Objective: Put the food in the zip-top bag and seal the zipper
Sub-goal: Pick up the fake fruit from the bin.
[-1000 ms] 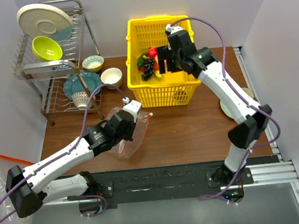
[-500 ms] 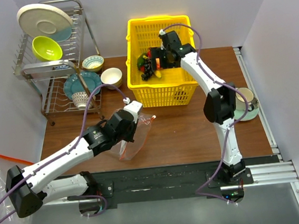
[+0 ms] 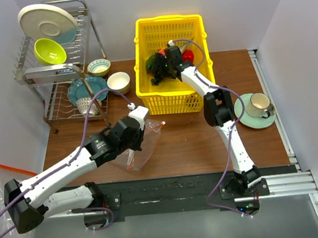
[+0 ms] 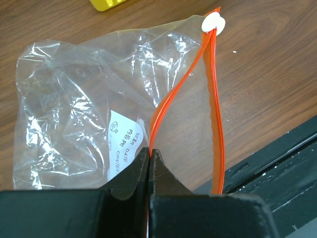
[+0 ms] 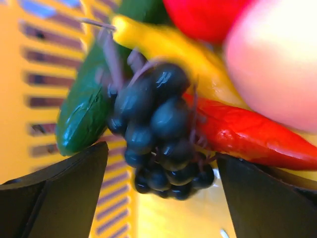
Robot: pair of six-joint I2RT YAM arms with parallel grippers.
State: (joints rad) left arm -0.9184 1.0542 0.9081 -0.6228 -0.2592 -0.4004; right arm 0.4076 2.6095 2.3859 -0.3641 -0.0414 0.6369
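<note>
My right gripper grabs the grapes across the bunch just below the bunch's stem end [image 3: 158,68] [image 5: 156,119] next. The bunch's tail stays free to enter the zip-top bag's opening first.
The zip-top bag [image 3: 141,147] is crinkly clear plastic and lies on the brown table in front of the basket. My left gripper [image 4: 149,151] is shut on one side of its orange zipper [image 4: 171,96]. The two strips bow apart, leaving the mouth open, and meet at the white end piece [image 4: 213,23]. The food lies in the yellow basket [image 3: 174,98]. In the right wrist view I see dark grapes [image 5: 161,131], a green cucumber [image 5: 81,111], a yellow banana [image 5: 171,44], a red pepper [image 5: 247,135] and a peach [image 5: 277,74]. My right gripper [image 5: 162,166] is open low in the basket, its fingers on either side of the grapes.
A wire dish rack [image 3: 59,72] with plates and bowls stands at the back left, and two small bowls [image 3: 109,74] sit beside it. A cup on a green saucer [image 3: 257,107] sits at the right. Another flat clear bag [image 3: 6,167] lies off the table's left edge.
My right arm has stretched left and down into the basket, bringing its open fingers around the grapes. The left arm keeps its grip on the zipper, barely shifted.
</note>
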